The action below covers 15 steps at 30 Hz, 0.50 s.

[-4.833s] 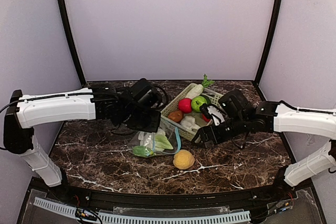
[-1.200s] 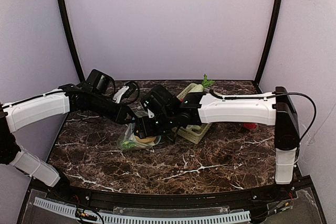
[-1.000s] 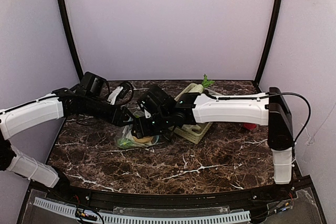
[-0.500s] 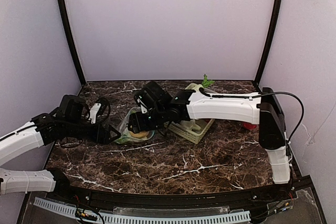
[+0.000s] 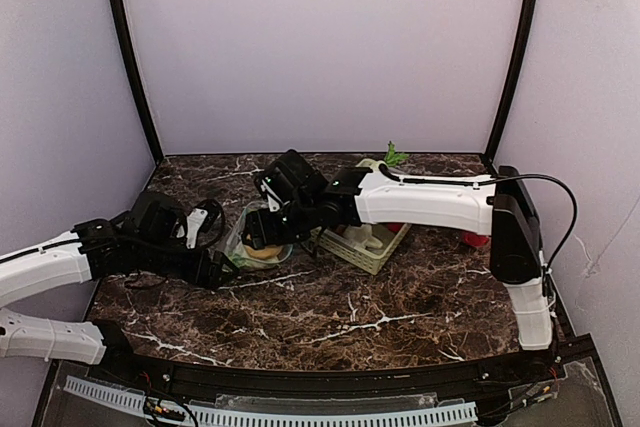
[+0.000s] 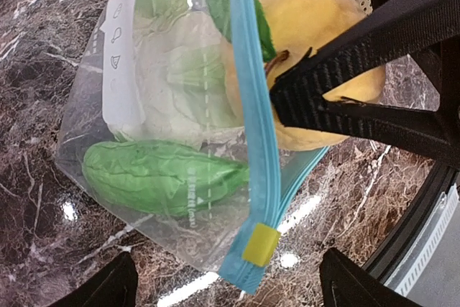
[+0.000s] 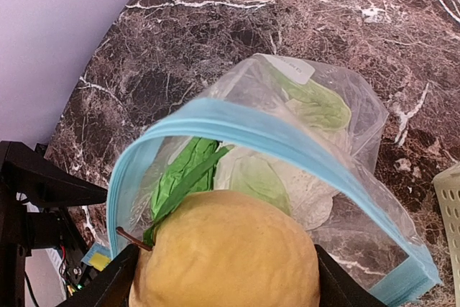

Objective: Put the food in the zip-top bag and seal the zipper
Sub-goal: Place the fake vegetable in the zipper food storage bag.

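My left gripper should next grab the zip-top bag at its yellow slider corner (image 5: pixel 234 267) (image 6: pixel 258 247). This keeps the bag's blue opening open so that food can be placed inside.
The clear zip-top bag (image 6: pixel 108 70) lies on the marble with its blue zipper mouth (image 7: pixel 251 124) standing open. Its yellow slider (image 6: pixel 260 244) sits at one end of the zipper. Inside lie a green vegetable (image 6: pixel 158 177) and the white cauliflower (image 6: pixel 180 84). My right gripper (image 7: pixel 224 280) is shut on a yellow-orange fruit (image 7: pixel 230 249) at the bag's mouth (image 5: pixel 262 247). My left gripper (image 6: pixel 230 287) is open, a little short of the slider corner and touching nothing. In the top view the left gripper (image 5: pixel 218 269) is to the near left of the bag (image 5: pixel 240 252).
The pale green lattice basket (image 5: pixel 372 253) stands just right of the bag, under the right forearm, with a leafy white vegetable (image 5: pixel 390 158) at its far end. A red food piece (image 5: pixel 475 240) lies near the right wall. Walls close the table on three sides.
The left gripper let go of the bag, opened wide and drew back to the near left. The right gripper picked the fruit up off the marble and brought it to the bag mouth.
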Tool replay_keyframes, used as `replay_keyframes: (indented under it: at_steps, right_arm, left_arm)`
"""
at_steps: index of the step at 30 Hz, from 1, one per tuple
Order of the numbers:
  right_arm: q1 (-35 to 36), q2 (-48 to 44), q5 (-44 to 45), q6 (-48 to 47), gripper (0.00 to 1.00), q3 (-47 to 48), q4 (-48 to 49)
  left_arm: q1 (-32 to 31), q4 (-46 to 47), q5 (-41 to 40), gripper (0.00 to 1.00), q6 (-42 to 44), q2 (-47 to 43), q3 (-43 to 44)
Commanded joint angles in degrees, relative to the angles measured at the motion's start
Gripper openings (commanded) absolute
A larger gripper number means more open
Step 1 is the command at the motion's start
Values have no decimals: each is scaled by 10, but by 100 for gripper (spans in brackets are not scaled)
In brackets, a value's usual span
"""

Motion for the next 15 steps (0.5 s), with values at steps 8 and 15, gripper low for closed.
replay_keyframes:
  at_steps: [8, 15]
  right_arm:
    - [-8, 18, -16, -5, 49, 26, 4]
    - [-11, 19, -17, -3, 49, 26, 4]
  left_arm:
    - [-63, -40, -182, 67, 65, 80, 78]
    - [-67, -41, -183, 39, 76, 83, 82]
